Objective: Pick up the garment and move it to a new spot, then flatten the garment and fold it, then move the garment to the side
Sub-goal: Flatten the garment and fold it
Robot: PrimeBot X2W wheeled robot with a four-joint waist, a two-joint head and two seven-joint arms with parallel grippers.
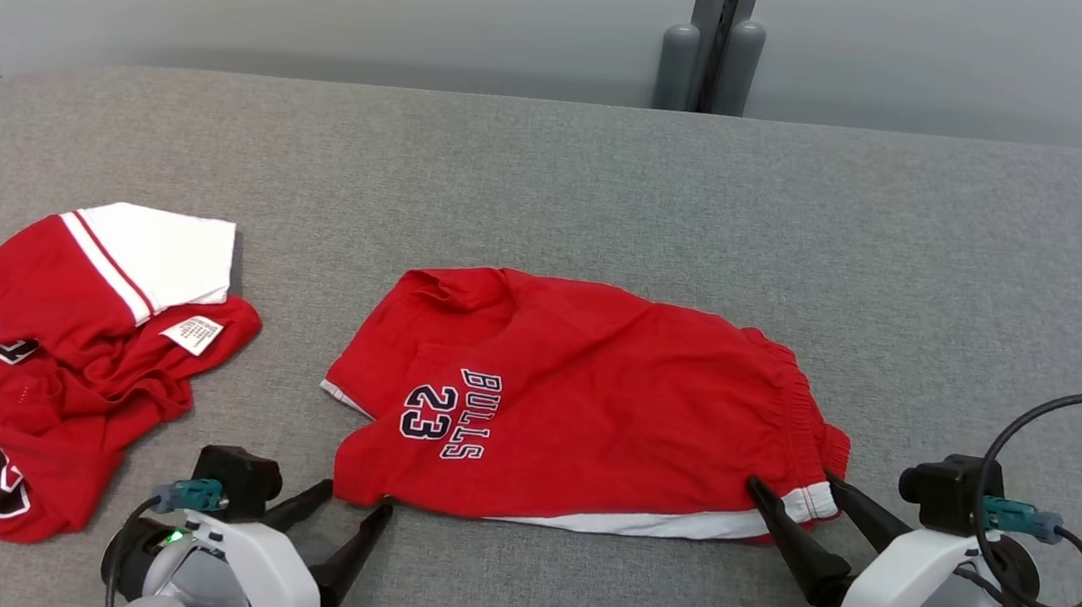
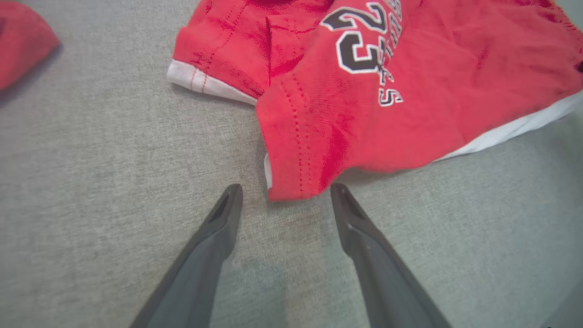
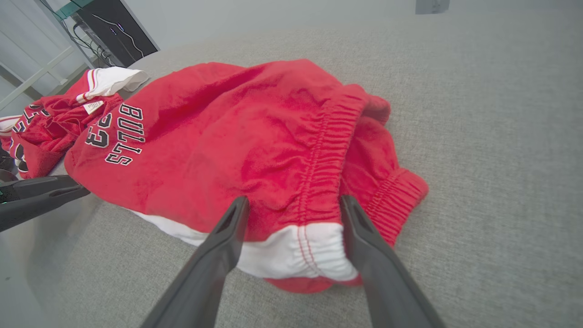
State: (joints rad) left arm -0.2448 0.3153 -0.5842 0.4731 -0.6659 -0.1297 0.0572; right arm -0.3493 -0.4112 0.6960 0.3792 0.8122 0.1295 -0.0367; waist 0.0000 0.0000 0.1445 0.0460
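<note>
My left gripper grabs the garment (image 1: 590, 409) by its leg hem corner (image 1: 357, 487) next, which sticks out toward it between the tips of its open fingers.
The garment (image 1: 590, 409) is a pair of red shorts with a white side stripe and "BULLS 23" printed on it, lying folded on the grey surface. My left gripper (image 1: 358, 497) stands open at its near left hem corner (image 2: 291, 187), fingers on either side of that corner, not closed. At the waistband end, my right gripper (image 1: 791, 486) is open, with the white-striped elastic corner (image 3: 296, 246) between its two fingers. In the right wrist view the left gripper's dark fingers (image 3: 36, 198) show at the left edge.
A crumpled red and white jersey (image 1: 42, 362) lies at the left of the grey padded surface (image 1: 614, 181); it also shows as the jersey (image 3: 50, 123) in the right wrist view. A grey post (image 1: 708, 50) stands beyond the far edge.
</note>
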